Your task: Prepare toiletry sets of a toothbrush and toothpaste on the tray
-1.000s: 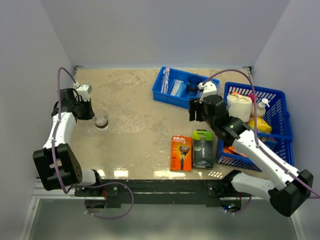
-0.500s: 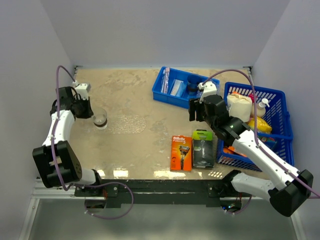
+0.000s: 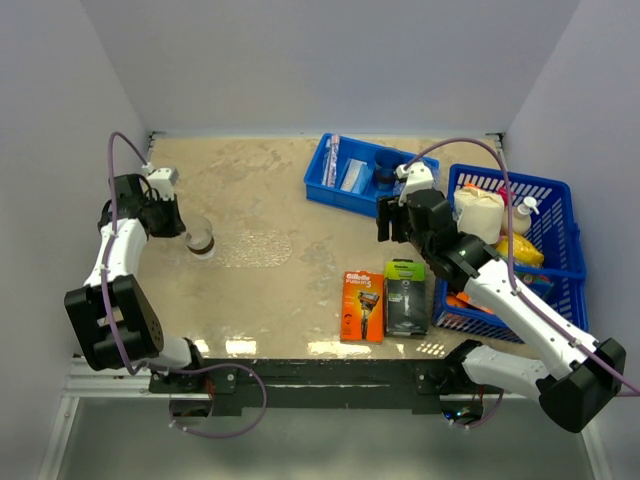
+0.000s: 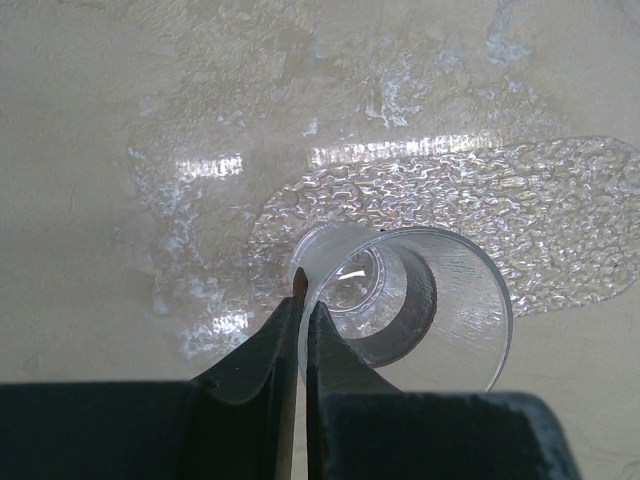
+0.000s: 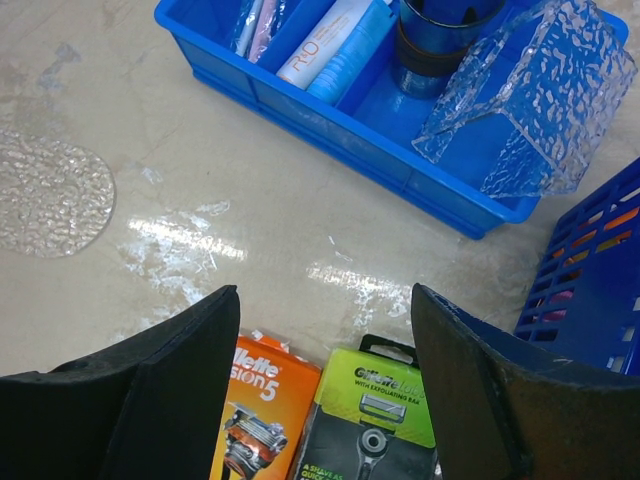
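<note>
I should open my left gripper now, because the small clear cup (image 3: 203, 240) is upright with its base on the flat tray's end and would stay standing.
My left gripper (image 3: 183, 226) (image 4: 303, 296) is shut on the rim of a small clear cup (image 3: 203, 240) (image 4: 400, 300), one finger inside and one outside. The cup is at the left end of the clear textured tray (image 3: 258, 247) (image 4: 570, 220) (image 5: 45, 195); I cannot tell whether it rests there or hangs just above. My right gripper (image 3: 392, 222) (image 5: 325, 290) is open and empty, over bare table between the blue bin (image 3: 330, 192) (image 5: 300, 105) and the razor packs. In the bin lie the toothbrush (image 3: 333, 155) (image 5: 250, 20) and the toothpaste (image 3: 352, 175) (image 5: 330, 40).
The bin also holds a dark cup (image 5: 440, 35) and a clear textured piece (image 5: 520, 100). An orange razor pack (image 3: 363, 305) (image 5: 260, 400) and a green-black one (image 3: 405, 297) (image 5: 385, 400) lie near the front. A blue lattice basket (image 3: 560, 200) of toiletries stands at the right.
The left gripper and its cup have shifted slightly to the left. The right arm has hardly moved and stays open.
</note>
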`<state>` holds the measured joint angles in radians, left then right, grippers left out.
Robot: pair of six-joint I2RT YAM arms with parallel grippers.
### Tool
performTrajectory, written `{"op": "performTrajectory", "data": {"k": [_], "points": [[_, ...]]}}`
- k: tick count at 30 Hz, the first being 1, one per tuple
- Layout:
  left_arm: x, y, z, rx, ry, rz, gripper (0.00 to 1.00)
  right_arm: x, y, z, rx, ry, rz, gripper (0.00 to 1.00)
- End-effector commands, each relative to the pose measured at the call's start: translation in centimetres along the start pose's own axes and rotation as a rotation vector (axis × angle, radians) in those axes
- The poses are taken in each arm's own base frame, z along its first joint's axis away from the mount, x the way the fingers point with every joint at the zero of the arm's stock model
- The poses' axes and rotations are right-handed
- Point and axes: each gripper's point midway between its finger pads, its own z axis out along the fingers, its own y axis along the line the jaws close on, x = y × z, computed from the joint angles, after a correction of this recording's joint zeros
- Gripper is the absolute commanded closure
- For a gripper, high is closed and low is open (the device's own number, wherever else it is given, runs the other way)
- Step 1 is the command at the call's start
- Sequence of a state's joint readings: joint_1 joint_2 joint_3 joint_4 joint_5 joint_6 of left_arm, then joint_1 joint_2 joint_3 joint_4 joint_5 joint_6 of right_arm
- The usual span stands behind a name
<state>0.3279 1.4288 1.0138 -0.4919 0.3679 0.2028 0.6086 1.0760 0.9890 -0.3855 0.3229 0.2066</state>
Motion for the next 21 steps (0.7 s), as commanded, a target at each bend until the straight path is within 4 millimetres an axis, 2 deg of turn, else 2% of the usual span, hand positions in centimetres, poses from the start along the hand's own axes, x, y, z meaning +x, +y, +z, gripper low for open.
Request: {"op": "performTrajectory", "data": {"k": [1, 10, 21], "points": [[-2.9, 0.8, -0.6, -0.017, -0.08, 0.032, 1.0, -1.7, 0.4, -0.1, -0.013, -0.05, 0.008, 0.27], [-3.1, 0.4, -0.7, 0.006, -0.09, 0.042, 1.0, -1.5, 0.3, 0.0, -0.009, -0.047, 0.01, 0.24], [-3.0, 1.5, -0.9, -0.066, -0.085, 0.024, 1.0, -1.4, 0.3, 0.1, -0.009, -0.044, 0.009, 0.22]]}}
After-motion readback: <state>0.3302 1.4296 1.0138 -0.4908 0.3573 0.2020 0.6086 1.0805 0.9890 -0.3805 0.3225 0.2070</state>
